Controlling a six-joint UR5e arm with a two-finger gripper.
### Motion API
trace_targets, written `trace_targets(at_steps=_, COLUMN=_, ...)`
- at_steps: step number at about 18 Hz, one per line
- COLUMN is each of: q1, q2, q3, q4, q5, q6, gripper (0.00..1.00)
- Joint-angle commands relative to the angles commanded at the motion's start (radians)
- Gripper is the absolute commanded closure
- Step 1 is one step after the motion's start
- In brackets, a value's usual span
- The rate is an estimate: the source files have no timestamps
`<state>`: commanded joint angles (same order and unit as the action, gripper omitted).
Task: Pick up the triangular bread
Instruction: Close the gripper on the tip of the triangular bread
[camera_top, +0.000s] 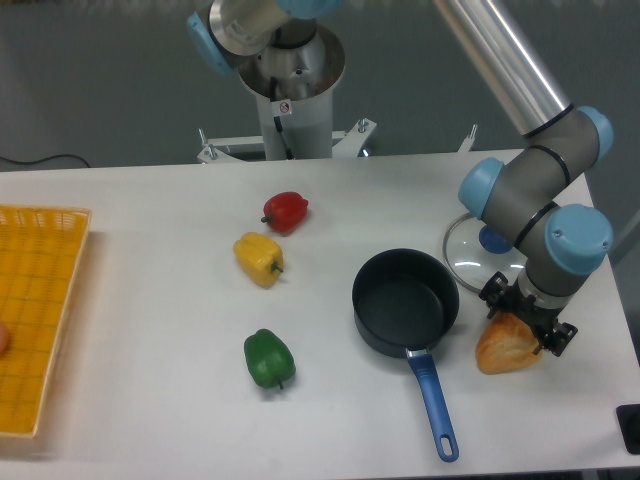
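Note:
I will grab the golden-brown wedge's corner (516, 326) with my gripper next, to pick up the triangular bread.
The triangular bread (503, 347) is a glossy golden-brown wedge lying on the white table at the right, just right of the pan's handle. My gripper (527, 317) points down over the bread's upper right end. Its black fingers (559, 337) stand spread apart on either side of that end, so it looks open. The fingertips are partly hidden by the wrist and the bread. The bread rests on the table.
A dark pan (405, 302) with a blue handle (433, 403) sits left of the bread. A glass lid (466, 247) lies behind it. Red (286, 211), yellow (259, 258) and green (268, 359) peppers lie mid-table. A yellow basket (40, 310) stands at the left edge.

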<state>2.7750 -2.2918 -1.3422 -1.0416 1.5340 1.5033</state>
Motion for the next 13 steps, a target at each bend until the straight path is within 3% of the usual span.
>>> trace_targets(at_steps=6, q1=-0.002, q2=0.008, q3=-0.011, q4=-0.002, q5=0.032, q6=0.021, gripper=0.27)
trace_targets(at_steps=13, q1=-0.003, q2=0.021, q3=-0.012, q4=-0.011, q5=0.046, q6=0.031, gripper=0.64)
